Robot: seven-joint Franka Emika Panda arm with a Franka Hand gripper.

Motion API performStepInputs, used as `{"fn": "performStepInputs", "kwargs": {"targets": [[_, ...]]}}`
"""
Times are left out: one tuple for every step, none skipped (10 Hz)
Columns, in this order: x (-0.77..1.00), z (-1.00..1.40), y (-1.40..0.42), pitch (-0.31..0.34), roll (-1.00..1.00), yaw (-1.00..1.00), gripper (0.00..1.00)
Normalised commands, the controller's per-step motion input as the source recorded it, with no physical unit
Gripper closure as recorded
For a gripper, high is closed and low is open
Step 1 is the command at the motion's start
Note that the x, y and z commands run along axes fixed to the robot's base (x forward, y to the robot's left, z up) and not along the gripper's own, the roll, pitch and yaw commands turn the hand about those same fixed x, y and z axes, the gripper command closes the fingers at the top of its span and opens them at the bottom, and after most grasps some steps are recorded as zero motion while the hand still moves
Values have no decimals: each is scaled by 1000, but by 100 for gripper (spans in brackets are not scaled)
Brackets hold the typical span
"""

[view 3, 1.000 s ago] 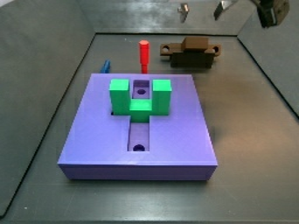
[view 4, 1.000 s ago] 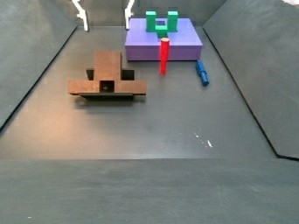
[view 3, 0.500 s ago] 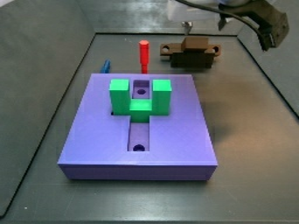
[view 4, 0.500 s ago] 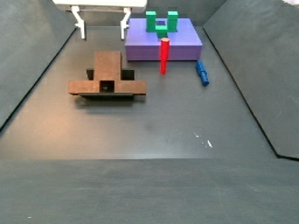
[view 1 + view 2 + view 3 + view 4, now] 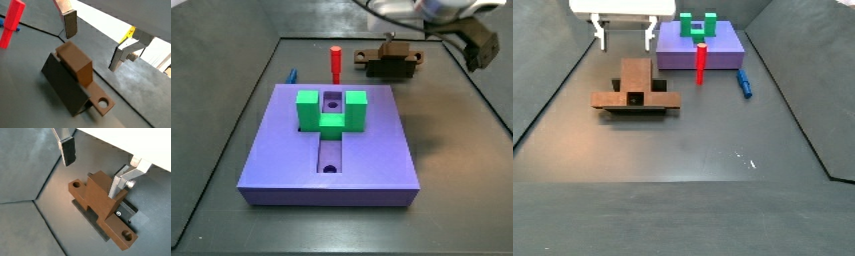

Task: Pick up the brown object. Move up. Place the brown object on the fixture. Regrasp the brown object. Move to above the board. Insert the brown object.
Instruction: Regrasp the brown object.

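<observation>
My gripper will next pick up the brown object by its raised middle block (image 5: 75, 59). This will keep the brown object's bar with the holes free to go into the board.
The brown object (image 5: 636, 88) is a flat brown bar with round holes near its ends and a raised middle block. It lies across the dark fixture (image 5: 617, 108) on the floor. It also shows in a side view (image 5: 392, 53) on the fixture (image 5: 389, 70). My gripper (image 5: 625, 38) is open and empty, just above and behind the brown object; it also shows in a side view (image 5: 404, 40). In both wrist views the gripper (image 5: 95, 42) (image 5: 93, 168) is above and to one side of the raised block of the brown object (image 5: 77, 64) (image 5: 99, 203) without touching it. The lavender board (image 5: 372, 150) (image 5: 673, 52) lies apart from them.
A bright green U-shaped block (image 5: 331, 110) (image 5: 699, 26) stands in the board's slot. An upright red peg (image 5: 335, 63) (image 5: 700, 62) and a small blue piece (image 5: 290, 76) (image 5: 744, 82) are beside the board. Grey walls enclose the floor.
My open gripper has come down from the top of the view to just above the brown object on the fixture. The brown object has not moved.
</observation>
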Motion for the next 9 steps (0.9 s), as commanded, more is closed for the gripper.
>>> {"fn": "performStepInputs", "kwargs": {"targets": [[0,-231,83,240,-69,0,0],[0,-174,69,246,-23,0,0],[0,-71,80,231,-31,0,0],[-63,0,14,200,-51,0,0],[-97,40,0,146,-86,0,0],[-209,77,0,103,-91,80,0],[-271,26,0,23,-83,26,0],[-246,0,0,14,-51,6,0],[-166,0,0,11,0,0,0]]}}
